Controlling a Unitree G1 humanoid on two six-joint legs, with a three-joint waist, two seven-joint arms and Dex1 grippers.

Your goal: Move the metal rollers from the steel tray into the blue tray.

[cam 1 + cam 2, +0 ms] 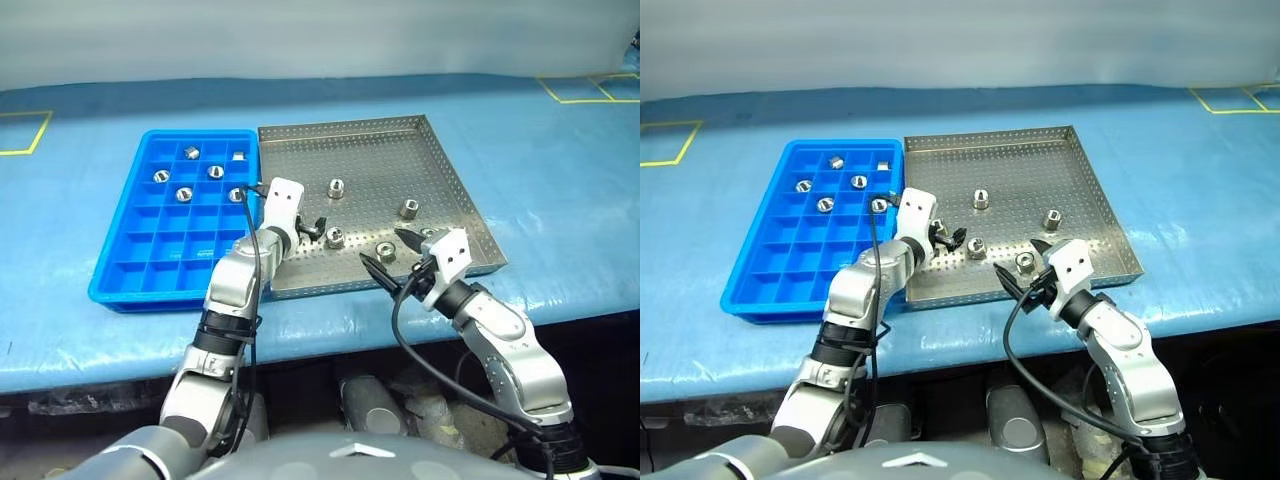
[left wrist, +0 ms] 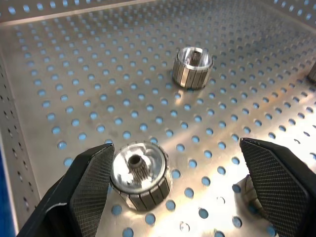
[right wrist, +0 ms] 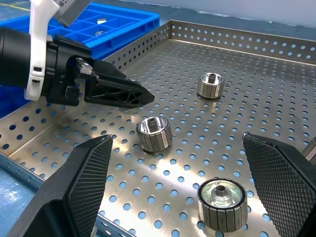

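My left gripper grabs the roller between its fingers with one finger on the roller's outer side (image 1: 336,242) (image 2: 152,196) and the other in its open end next, to move it into the blue tray.
The steel tray (image 1: 440,160) holds several metal rollers: one mid-tray (image 1: 337,187), one further right (image 1: 409,208), two near the front rim (image 1: 335,237) (image 1: 385,251). My left gripper (image 1: 315,228) is open, low over the tray, and a roller (image 2: 140,175) lies between its fingers, close to one pad (image 2: 94,182). My right gripper (image 1: 390,255) hangs open at the front rim, with a roller (image 3: 220,197) just ahead between its fingers. The blue tray (image 1: 120,270) to the left carries several rollers (image 1: 184,194) in its far compartments.
Both trays sit side by side on a blue tablecloth (image 1: 560,200). Yellow tape marks (image 1: 25,130) lie at the far left and far right. The steel tray's raised rim (image 1: 330,285) runs along the front, just below both grippers.
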